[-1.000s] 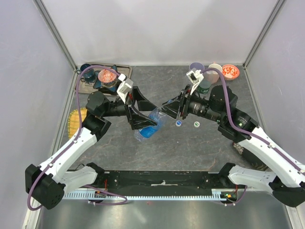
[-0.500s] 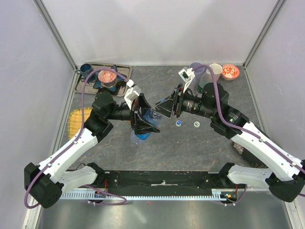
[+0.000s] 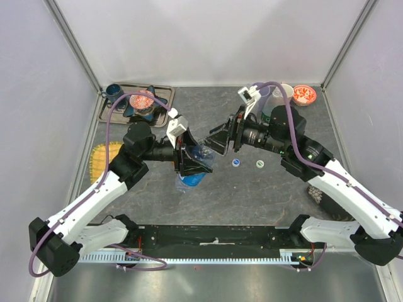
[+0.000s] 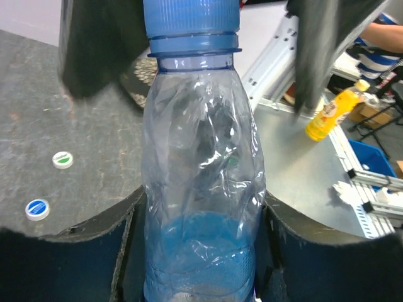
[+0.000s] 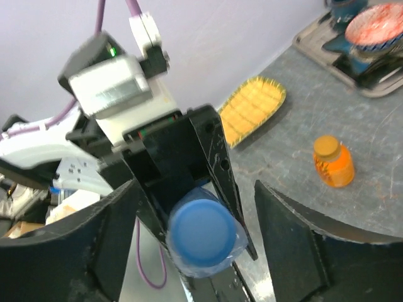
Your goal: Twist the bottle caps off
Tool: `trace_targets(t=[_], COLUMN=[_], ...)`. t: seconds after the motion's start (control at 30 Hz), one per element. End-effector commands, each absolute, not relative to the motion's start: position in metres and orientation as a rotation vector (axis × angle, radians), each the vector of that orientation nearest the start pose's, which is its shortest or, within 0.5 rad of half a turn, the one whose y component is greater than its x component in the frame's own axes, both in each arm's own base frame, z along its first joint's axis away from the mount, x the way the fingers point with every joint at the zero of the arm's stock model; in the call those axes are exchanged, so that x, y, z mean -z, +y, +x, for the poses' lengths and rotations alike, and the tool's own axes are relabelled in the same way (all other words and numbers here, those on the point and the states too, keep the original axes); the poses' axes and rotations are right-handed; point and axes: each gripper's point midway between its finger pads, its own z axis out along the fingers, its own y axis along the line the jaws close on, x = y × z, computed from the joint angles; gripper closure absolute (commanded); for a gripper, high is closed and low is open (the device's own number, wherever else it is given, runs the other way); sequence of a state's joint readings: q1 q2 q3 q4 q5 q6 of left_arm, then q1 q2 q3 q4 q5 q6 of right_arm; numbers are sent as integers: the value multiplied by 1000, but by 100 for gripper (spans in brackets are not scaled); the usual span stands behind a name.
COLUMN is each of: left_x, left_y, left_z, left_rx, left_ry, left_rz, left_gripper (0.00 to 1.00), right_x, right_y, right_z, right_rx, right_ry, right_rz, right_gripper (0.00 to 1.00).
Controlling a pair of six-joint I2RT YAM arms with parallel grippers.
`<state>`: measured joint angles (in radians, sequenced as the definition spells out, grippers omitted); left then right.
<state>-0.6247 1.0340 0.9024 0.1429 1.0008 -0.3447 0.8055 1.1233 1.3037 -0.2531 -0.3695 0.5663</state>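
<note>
My right gripper is to hold the blue cap [image 5: 201,234] end-on by its opposite sides next, so that I can unscrew it by turning my wrist.
My left gripper [image 4: 200,251] is shut on the lower body of the blue-tinted bottle [image 4: 201,189], holding it off the table with its neck toward the right arm. Its blue cap [image 5: 201,234] sits on the neck. My right gripper [image 5: 198,214] is open; its jaws stand either side of the cap with a gap on each side. From above, the bottle [image 3: 191,179] hangs mid-table between the left gripper [image 3: 194,162] and the right gripper [image 3: 217,139]. An orange bottle [image 5: 334,162], capped, stands on the table in the right wrist view.
Two loose caps, blue [image 3: 235,162] and green-and-white [image 3: 259,164], lie on the table under the right gripper. A tray [image 3: 165,91] of dishes sits back left, cups [image 3: 280,94] and a red bowl [image 3: 305,94] back right, a yellow basket [image 3: 99,157] at left.
My left gripper has closed on the blue-tinted bottle and brought it a little nearer. The right gripper has opened around the cap.
</note>
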Motion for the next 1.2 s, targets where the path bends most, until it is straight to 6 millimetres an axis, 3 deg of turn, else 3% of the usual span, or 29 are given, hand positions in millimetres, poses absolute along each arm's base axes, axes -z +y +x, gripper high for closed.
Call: trace_targets(t=[0.0,0.1,0.2,0.27,0.3,0.33,0.53,0.73,1.17], left_x=[-344,-341,-338,-336,-336,-335,-334,-333,-330], left_y=[-293,-292,-293,-294,-300,-296,-288,-280,-281], left_z=[167,185,201,212,206,216,228,234,234], left_rx=[1309,1192,1059,941,922,834,634,549,540], left_ry=[1389,1429,1475,1486,1477,1485,1483,1489,1495], left_rz=[1021,951,884,840,850,814,720,679,682], left_gripper=[50,51,52,53,54,54,55,55,55], right_x=[-468,-478,-477,-469,-469,-465,-439,-428,-416], right_y=[289,271,266,264,264,263,273,280,299], right_z=[205,220,231,242,245,250,264,265,264], right_rx=[-1191,-1112,-1088,-1046,-1045,-1025,-985,-987,-1011], right_ry=[1585,1571,1587,1619,1629,1642,1734,1767,1797], right_rz=[-379,-234,-144,-85,-63,-37,-1,-10,-64], right_gripper=[15,14,16,17,18,18,23,28,32])
